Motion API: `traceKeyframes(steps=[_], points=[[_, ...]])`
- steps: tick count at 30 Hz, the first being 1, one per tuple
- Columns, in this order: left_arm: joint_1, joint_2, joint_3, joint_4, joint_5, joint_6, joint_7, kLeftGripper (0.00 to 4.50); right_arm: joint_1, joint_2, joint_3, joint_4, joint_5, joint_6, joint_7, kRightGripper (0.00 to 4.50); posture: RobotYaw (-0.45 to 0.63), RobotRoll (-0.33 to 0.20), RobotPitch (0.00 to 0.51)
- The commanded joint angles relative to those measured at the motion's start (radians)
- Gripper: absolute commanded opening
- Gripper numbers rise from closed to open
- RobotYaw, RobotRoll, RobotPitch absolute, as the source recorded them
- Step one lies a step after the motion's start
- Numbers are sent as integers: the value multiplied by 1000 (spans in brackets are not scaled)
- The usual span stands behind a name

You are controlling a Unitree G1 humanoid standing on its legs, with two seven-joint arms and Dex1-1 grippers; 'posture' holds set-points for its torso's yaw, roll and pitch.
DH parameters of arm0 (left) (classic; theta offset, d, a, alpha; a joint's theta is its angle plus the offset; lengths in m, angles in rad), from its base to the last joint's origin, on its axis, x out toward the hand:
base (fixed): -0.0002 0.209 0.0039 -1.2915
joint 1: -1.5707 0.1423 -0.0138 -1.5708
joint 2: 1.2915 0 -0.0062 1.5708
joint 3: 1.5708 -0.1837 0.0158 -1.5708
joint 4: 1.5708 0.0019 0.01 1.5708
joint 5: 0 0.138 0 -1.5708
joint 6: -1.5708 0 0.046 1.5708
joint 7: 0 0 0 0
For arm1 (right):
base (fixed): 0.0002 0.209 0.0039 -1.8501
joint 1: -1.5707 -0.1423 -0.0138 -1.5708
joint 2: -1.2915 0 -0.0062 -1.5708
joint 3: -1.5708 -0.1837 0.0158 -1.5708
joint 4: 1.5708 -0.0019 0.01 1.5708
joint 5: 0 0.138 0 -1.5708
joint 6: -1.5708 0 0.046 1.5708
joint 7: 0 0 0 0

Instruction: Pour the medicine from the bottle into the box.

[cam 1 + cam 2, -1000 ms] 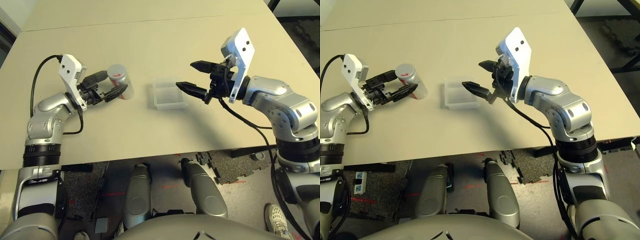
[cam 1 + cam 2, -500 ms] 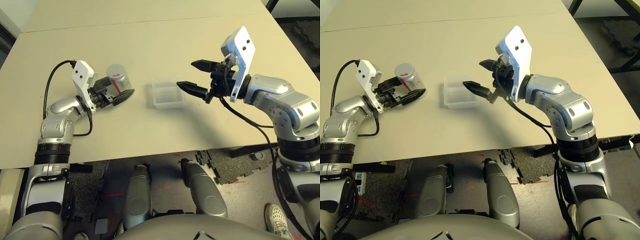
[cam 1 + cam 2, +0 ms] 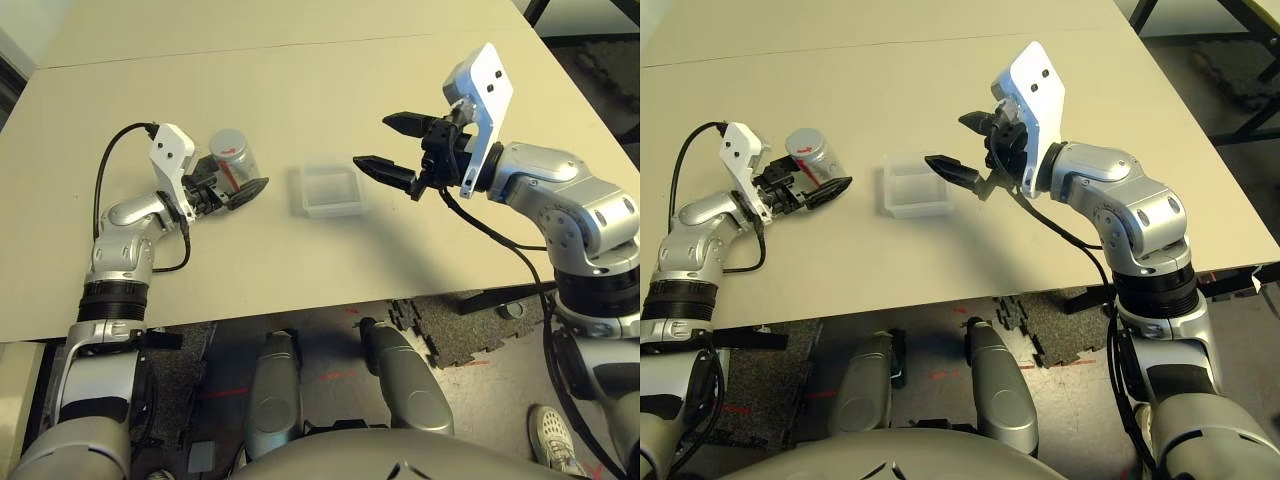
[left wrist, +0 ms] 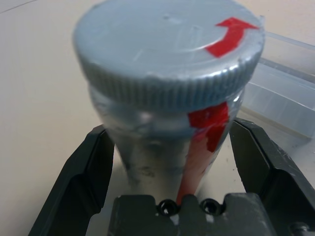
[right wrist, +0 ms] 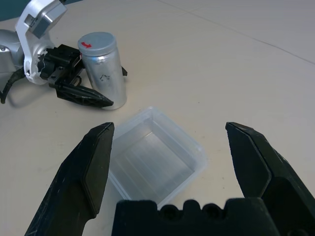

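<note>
I should grab the bottle by its red-striped body (image 3: 236, 176) (image 4: 160, 160) with my left gripper. That leaves the bottle's cap free to unscrew, so the medicine can be poured.
The bottle (image 3: 236, 160) stands upright on the table at the left, silver-grey with a strip of red tape and a grey cap bearing a red arrow (image 4: 231, 37). My left gripper (image 3: 245, 174) is open around the bottle's lower body (image 4: 167, 147), one black finger (image 4: 93, 167) on each side with a slim gap showing. The box (image 3: 330, 190), clear shallow plastic, sits just right of the bottle and looks empty (image 5: 155, 157). My right gripper (image 3: 375, 141) hovers open above the table, just right of the box.
The beige table's front edge (image 3: 300, 310) runs well below the box. A black cable (image 3: 105, 180) loops off my left wrist. A seam (image 3: 300, 45) crosses the table at the back. Dark floor mats (image 3: 470, 340) lie beyond the front edge.
My left gripper has pushed forward to the right, so its fingers now reach further round the bottle. The right gripper has stayed almost still, and the view has shifted a little.
</note>
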Motion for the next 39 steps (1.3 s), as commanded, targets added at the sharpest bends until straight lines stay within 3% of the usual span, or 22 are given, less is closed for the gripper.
traceKeyframes(steps=[1,4,5,11,16,24,31,39], points=[[0,-4,-7,32,21,-16,3,3886,-6,-1,-6,-9,-2,-5,-3,4500,-53,0,197],[-10,-7,0,46,20,-32,12,2817,-7,-1,-10,-11,-4,-6,-5,4500,-53,0,194],[-17,-8,4,47,19,-39,18,2772,-7,0,-11,-12,-5,-7,-6,4500,-53,0,193],[-66,-8,-2,19,10,-29,14,2773,-45,20,-6,-9,-8,-7,-25,4500,-40,0,189],[-176,-31,-20,37,8,-1,1,2773,-127,66,22,19,-23,34,-67,4500,-24,0,186],[-312,-130,-98,145,53,-18,-30,2773,-250,147,99,125,-92,54,-102,4500,-14,0,179],[-331,-197,-124,181,74,-22,-17,2773,-271,158,161,173,-175,18,-93,4500,-24,0,175],[-335,-211,-152,146,94,-17,-43,2773,-267,181,170,188,-201,15,-88,4500,-23,0,171]])
